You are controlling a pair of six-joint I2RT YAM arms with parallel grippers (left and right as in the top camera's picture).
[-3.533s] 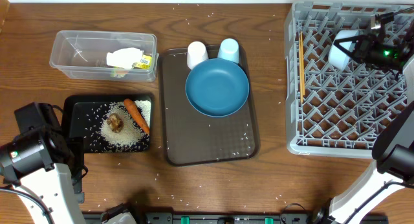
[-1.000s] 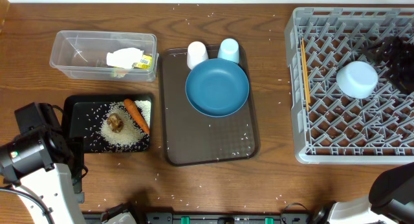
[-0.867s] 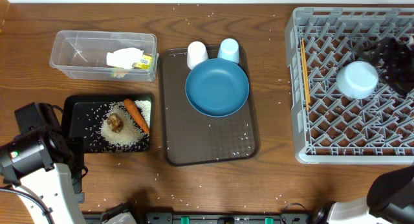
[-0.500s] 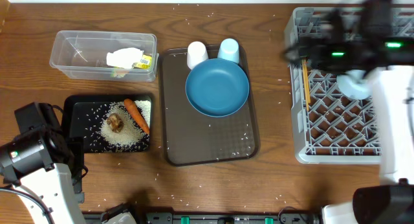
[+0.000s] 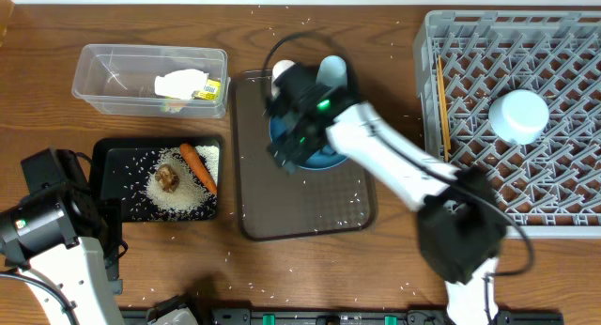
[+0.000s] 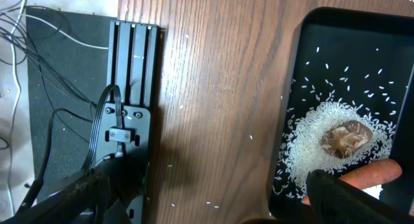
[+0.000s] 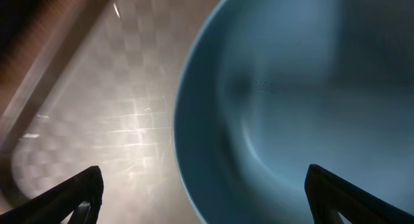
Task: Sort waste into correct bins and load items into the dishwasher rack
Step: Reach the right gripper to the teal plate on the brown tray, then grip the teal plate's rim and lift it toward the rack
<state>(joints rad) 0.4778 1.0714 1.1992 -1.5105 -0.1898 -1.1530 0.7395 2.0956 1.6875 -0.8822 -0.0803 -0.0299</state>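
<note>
I will grab the blue plate's rim (image 5: pixel 276 139) with my right gripper next. The plate's body stays free, so it can be loaded edgewise into the dishwasher rack (image 5: pixel 563 43).
My right gripper (image 7: pixel 207 198) hangs open low over the blue plate (image 7: pixel 291 88), whose left rim runs between the fingers. In the overhead view this gripper (image 5: pixel 286 154) and its arm cover most of the plate (image 5: pixel 329 160). The white cup (image 5: pixel 281 73) and the light-blue cup (image 5: pixel 334 69) stand behind it. A light-blue bowl (image 5: pixel 518 116) lies upside down in the grey dishwasher rack (image 5: pixel 563 43), with chopsticks (image 5: pixel 439 90) along the rack's left side. My left gripper (image 6: pixel 213 208) is open over bare table left of the black tray (image 6: pixel 294 88), which holds rice (image 6: pixel 310 146), a brown lump (image 6: pixel 346 136) and a carrot (image 5: pixel 197 165).
The clear container (image 5: pixel 113 81) at the back left holds a crumpled wrapper (image 5: pixel 188 85). The plate and cups sit on a dark brown serving tray (image 5: pixel 300 208). Loose rice grains dot the table. A black mount with cables (image 6: pixel 126 88) lies left of my left gripper.
My right arm left the bowl upside down in the rack and swung left across the table to the blue plate. The left arm has not moved.
</note>
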